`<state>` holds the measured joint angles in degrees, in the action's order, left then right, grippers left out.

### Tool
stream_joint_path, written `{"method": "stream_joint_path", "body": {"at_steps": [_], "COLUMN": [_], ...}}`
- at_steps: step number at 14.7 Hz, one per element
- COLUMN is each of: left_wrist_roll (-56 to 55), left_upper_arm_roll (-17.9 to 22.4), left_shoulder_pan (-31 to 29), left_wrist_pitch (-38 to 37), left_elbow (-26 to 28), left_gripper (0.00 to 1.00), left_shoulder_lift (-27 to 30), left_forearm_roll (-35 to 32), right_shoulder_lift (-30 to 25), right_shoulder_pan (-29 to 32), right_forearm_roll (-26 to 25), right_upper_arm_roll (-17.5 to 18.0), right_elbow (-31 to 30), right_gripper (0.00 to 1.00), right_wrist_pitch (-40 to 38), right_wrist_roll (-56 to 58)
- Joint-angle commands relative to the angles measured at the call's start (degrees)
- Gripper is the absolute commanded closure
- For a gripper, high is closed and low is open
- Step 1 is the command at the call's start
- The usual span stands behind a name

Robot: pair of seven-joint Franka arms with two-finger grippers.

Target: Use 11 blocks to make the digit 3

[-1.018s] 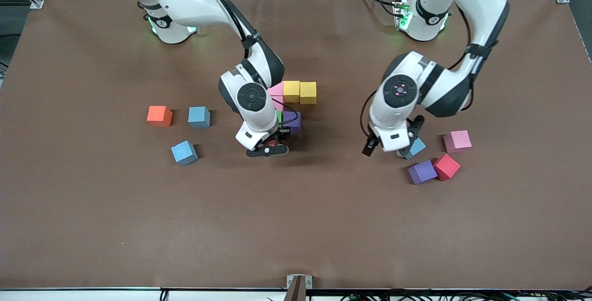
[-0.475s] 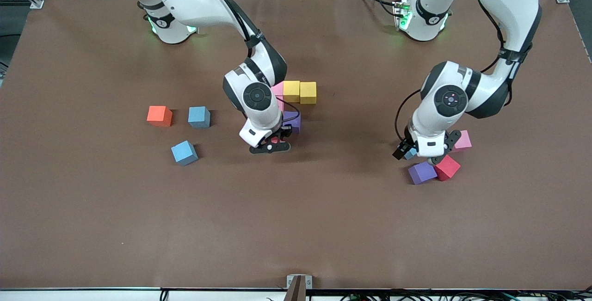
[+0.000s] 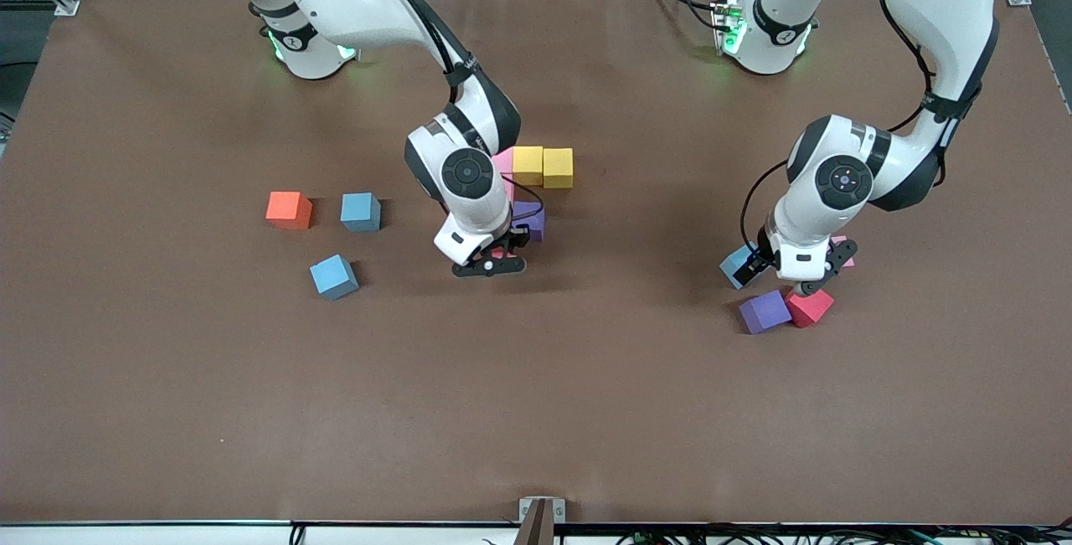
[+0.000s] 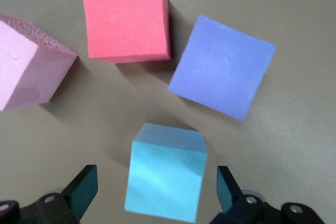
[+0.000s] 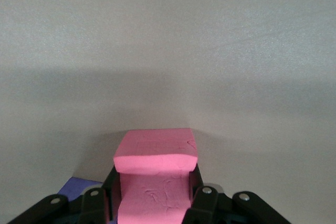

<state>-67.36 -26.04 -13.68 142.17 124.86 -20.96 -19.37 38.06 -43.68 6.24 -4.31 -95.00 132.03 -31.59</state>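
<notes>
My left gripper's fingers are still above the light blue block's top (image 3: 738, 263) (image 4: 166, 181). My left gripper lowers to the block next, and only then closes on it.
My right gripper (image 3: 494, 264) is shut on a red block (image 5: 156, 153), held low next to the purple block (image 3: 530, 218) of the group in the middle of the table. That group also has a pink block (image 3: 502, 161) and two yellow blocks (image 3: 528, 164) (image 3: 558, 167). My left gripper (image 3: 811, 281) hangs open over a loose cluster toward the left arm's end. A light blue block (image 4: 165, 171) shows between its fingers (image 4: 84, 190), untouched. Beside it lie a red block (image 4: 126, 17), a purple block (image 4: 223, 72) and a pink block (image 4: 26, 72).
Toward the right arm's end lie an orange cube (image 3: 289, 209) and two light blue blocks (image 3: 360, 212) (image 3: 333, 276). The right arm's wrist hides part of the middle group. The brown table (image 3: 536, 411) runs wide and bare nearer the front camera.
The left arm swung toward its own end of the table and now covers most of the pink block there, staying open. The right gripper edged closer to the purple block, still holding the red block.
</notes>
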Motion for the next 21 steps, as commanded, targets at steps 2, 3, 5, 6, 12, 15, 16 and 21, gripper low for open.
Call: {"method": "stream_joint_path", "body": {"at_steps": [2,3,5,6,12,15,16,21], "left_wrist_roll": [0.1,-0.1,-0.4,-0.5,-0.6,-0.5,-0.6,-5.1], "left_upper_arm_roll": [-0.8,-0.8,-0.8,-0.9,-1.0,-1.2,-1.3,-2.7], "left_shoulder_pan": [-1.4,-1.4,-1.4,-1.4,-1.4,-1.4,-1.4,-0.8], "left_wrist_pitch": [2.7,3.5,4.5,4.5,6.6,6.7,6.7,6.2], "left_elbow": [1.8,1.7,1.7,1.8,1.8,1.8,1.8,1.1], "left_gripper": [0.00,0.00,0.00,0.00,0.00,0.15,0.36,0.73], "left_shoulder_lift": [0.8,0.4,-0.1,-0.4,-2.6,-3.2,-3.2,-3.4], "left_forearm_roll": [-1.5,-1.5,-1.5,-1.5,-1.5,-1.5,-1.5,-1.4], "right_shoulder_lift": [-0.8,-0.8,-0.8,-0.8,-0.8,-0.9,-0.9,-0.9], "right_shoulder_pan": [-1.1,-1.1,-1.1,-1.1,-1.1,-1.1,-1.1,-0.8], "right_forearm_roll": [1.0,0.9,1.0,1.0,0.9,0.9,1.0,0.3], "right_upper_arm_roll": [-0.4,-0.4,-0.4,-0.4,-0.4,-0.4,-0.4,-0.6], "right_elbow": [-2.4,-2.4,-2.6,-2.6,-2.7,-2.7,-2.7,-2.3], "right_gripper": [0.93,0.93,0.93,0.93,0.93,0.90,0.84,0.00], "right_wrist_pitch": [-0.5,-0.5,-0.5,-0.5,-1.4,-1.5,-1.5,-1.5], "right_wrist_roll": [-1.6,-1.6,-1.9,-2.2,-3.1,-3.3,-3.7,-6.6]}}
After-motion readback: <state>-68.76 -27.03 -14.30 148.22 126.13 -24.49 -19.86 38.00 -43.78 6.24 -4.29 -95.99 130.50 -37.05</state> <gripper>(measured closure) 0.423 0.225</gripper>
